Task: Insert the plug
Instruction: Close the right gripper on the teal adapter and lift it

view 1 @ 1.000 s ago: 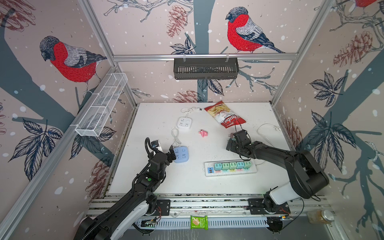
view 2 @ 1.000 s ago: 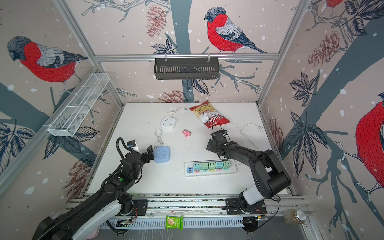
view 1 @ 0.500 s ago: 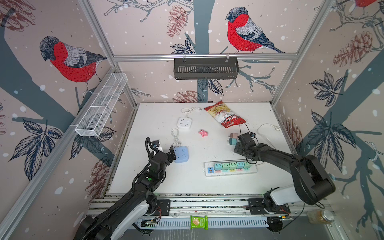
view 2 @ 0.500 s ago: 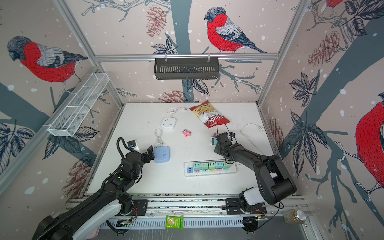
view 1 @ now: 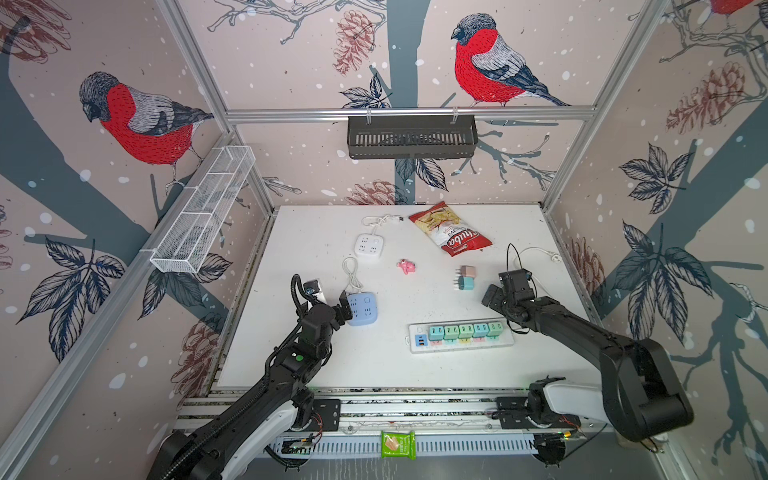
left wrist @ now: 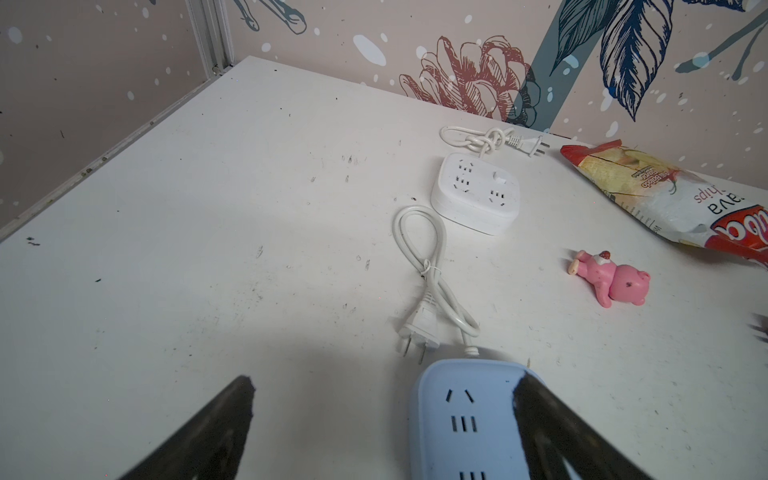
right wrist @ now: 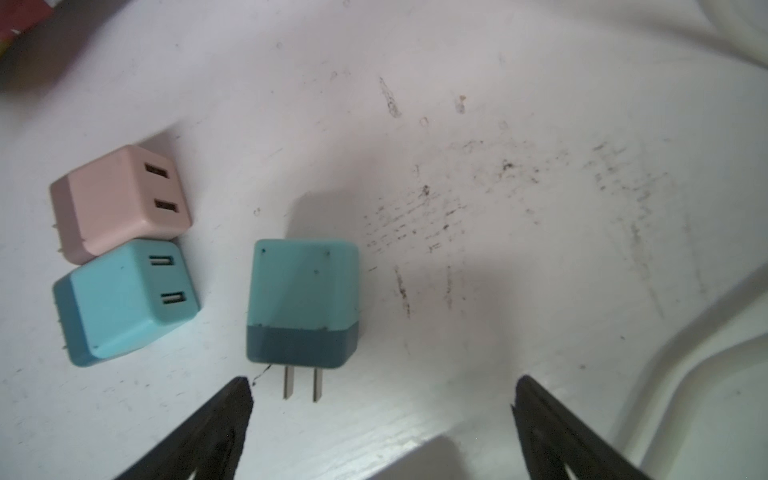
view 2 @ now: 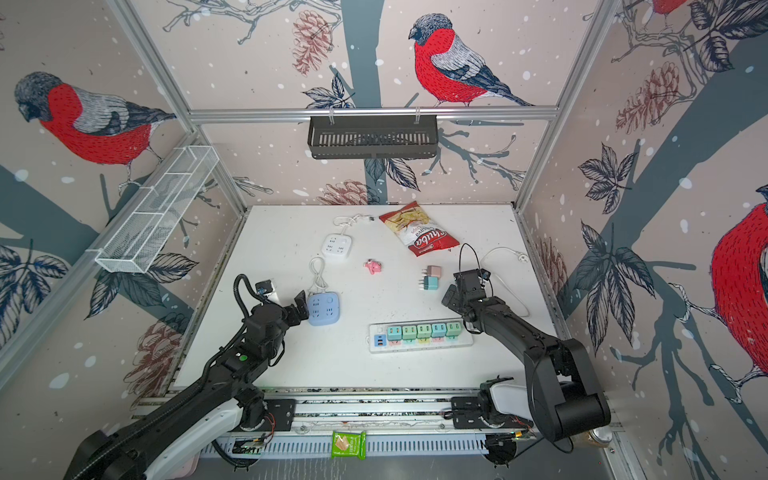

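Note:
The right gripper will next grab the teal plug by its sides from the prong end. The plug's opposite end then stays free for the left gripper to grab and insert.
A teal plug [right wrist: 303,303] lies on the white table, prongs pointing at my open right gripper [right wrist: 383,383], which holds nothing. Beside it lie a pink plug [right wrist: 120,199] and a light blue plug [right wrist: 124,299]; both top views show these two [view 1: 468,271] [view 1: 465,284] left of the right gripper [view 1: 496,291]. The teal plug does not show from above. The white power strip [view 1: 415,347] near the front carries several coloured plugs. My left gripper [left wrist: 384,381] is open, one finger [left wrist: 548,419] over the edge of a blue socket cube [left wrist: 461,415].
A chips bag [view 1: 451,232], a white socket cube [view 1: 369,245] with cord and a pink toy [view 1: 406,267] lie toward the back. A white cable [view 1: 536,251] runs by the right wall. A green packet [view 1: 398,444] sits on the front rail.
My right arm has drawn back to the right and nearer the front, away from the loose plugs it stood over. The left arm has not moved.

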`<state>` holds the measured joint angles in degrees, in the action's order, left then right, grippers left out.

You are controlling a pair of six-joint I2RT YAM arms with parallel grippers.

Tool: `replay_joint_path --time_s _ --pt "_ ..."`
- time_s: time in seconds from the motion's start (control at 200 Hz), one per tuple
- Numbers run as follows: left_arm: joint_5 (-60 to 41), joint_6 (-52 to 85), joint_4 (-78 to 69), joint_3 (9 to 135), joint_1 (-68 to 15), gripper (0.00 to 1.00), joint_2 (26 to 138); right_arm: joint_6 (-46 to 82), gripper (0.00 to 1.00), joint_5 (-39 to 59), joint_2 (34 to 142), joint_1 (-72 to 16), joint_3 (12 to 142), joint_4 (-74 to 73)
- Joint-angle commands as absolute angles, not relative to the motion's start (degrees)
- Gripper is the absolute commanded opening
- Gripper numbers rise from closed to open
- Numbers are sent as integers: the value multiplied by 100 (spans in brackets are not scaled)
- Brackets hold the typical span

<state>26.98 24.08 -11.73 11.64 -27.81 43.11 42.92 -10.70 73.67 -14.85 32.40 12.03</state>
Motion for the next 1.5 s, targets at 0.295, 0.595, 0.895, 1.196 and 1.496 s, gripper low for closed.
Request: replay_joint_path --time_s 0.295,0.595,0.895,1.196,1.496 --pt "2686 2442 -1450 1248 -2773 97 4430 3744 95 -1115 8225 -1474 3936 1176" --pt "2672 2443 -1442 1268 -2776 97 4482 3691 79 -991 8790 -1476 4088 1091" --pt "2654 2426 -1458 1259 -2775 97 4475 3705 71 -1055 9049 -1469 4074 1082" --pt "2643 2417 -1464 1258 -2769 97 4478 3706 58 -1048 9240 -1477 4142 1095" --pt "2619 2411 -1472 1261 -2776 97 4481 3702 43 -1046 9090 -1494 4105 984"
